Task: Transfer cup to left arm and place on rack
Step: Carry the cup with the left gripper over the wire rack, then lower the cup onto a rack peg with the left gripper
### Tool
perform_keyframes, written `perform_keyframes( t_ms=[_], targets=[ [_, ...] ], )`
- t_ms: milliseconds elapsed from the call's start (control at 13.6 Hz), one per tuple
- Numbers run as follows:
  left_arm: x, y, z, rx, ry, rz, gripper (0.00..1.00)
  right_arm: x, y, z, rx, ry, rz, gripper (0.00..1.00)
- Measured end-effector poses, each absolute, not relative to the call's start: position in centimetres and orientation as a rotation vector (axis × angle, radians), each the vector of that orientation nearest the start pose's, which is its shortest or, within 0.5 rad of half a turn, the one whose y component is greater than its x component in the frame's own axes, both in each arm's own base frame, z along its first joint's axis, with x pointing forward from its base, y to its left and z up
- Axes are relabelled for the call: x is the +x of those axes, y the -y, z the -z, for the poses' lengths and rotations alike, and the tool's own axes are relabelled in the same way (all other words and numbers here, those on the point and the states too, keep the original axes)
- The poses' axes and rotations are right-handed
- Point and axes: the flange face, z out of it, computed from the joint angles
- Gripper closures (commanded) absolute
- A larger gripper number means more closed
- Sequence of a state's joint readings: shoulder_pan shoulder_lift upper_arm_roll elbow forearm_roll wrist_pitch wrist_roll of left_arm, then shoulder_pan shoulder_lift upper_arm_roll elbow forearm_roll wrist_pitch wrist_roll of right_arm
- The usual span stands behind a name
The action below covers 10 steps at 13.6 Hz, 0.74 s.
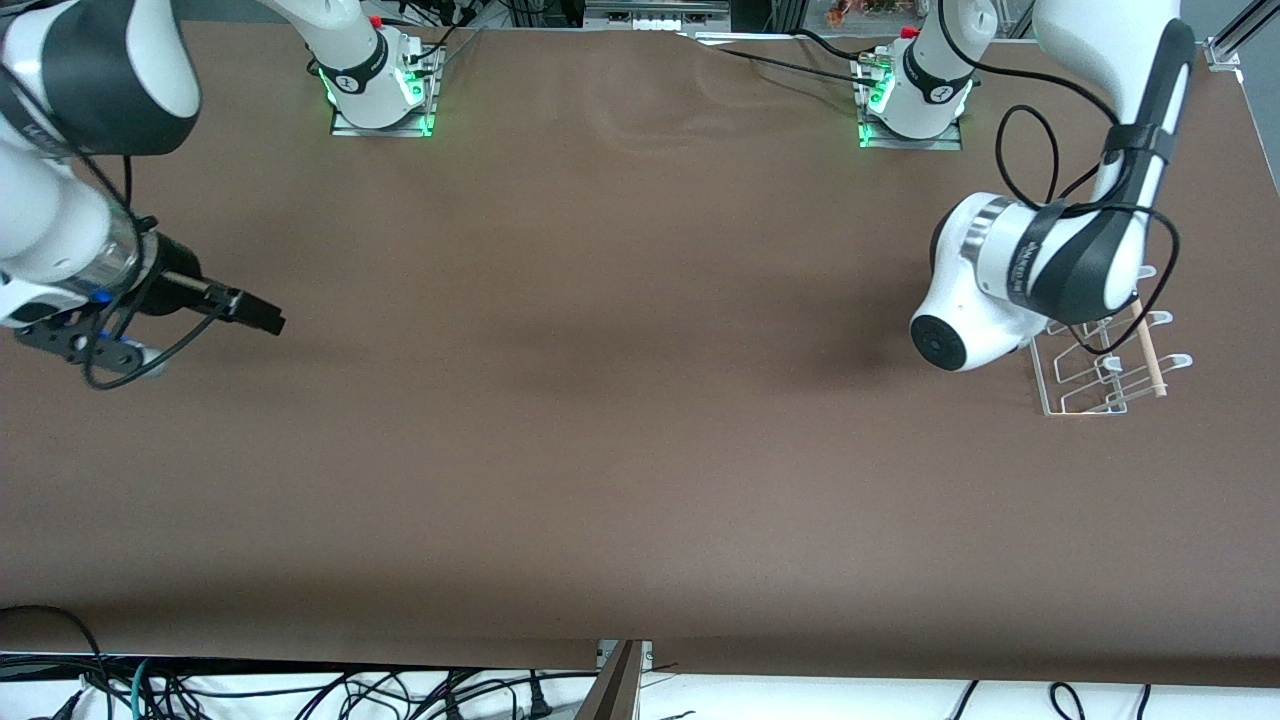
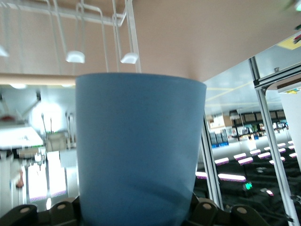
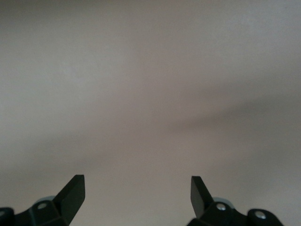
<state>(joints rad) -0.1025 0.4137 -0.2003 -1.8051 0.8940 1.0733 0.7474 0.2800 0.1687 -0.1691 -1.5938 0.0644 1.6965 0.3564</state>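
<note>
My left gripper should lower the cup about 10 cm and move it about 10 cm across toward the rack's wire loops next. The cup's wider end (image 2: 141,83) is short of them, so the cup would fall if I opened now.
The light-blue cup (image 2: 139,141) fills the left wrist view. My left gripper (image 2: 136,214) is shut on its narrower end, and its wider end points toward the brown table and the wire loops of the rack (image 2: 101,28) close by. In the front view the rack (image 1: 1100,375) with its wooden dowel (image 1: 1150,360) stands at the left arm's end of the table. The left arm hangs over the rack and hides its gripper and the cup there. My right gripper (image 1: 262,314) is open and empty over the table at the right arm's end, and it also shows in the right wrist view (image 3: 137,188).
The brown table (image 1: 620,420) carries only the rack. Both arm bases (image 1: 380,90) (image 1: 915,100) stand along the edge farthest from the front camera. Cables hang below the nearest edge.
</note>
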Motion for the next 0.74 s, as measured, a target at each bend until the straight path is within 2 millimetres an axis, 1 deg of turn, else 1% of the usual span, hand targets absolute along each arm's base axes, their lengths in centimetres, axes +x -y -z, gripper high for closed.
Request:
perform_keyframes(
  t_ms=[147,294,368,515,735],
  targets=[
    [51.5,4.3,-30.2,-1.621,-1.113,-1.509,1.00,58.0,-7.5,-52.3,-3.111,-0.256,-0.118,0.01],
    [49.4,3.9,-27.4,-1.532,-1.113,-1.467,1.00,56.2,-6.2,-53.1,-3.125,-0.093,-0.105,0.01],
    [48.6,3.6,-26.6,-1.504,-1.109,-1.447,1.00,55.7,-5.6,-53.7,-3.139,-0.043,-0.091,0.01],
    [47.6,2.8,-26.1,-1.466,-1.095,-1.429,1.00,55.3,-5.0,-53.9,-3.163,-0.002,-0.085,0.01],
    [47.4,0.8,-26.6,-1.476,-1.103,-1.388,1.00,55.4,-4.8,-53.5,-3.169,0.001,-0.094,0.01]
  ],
)
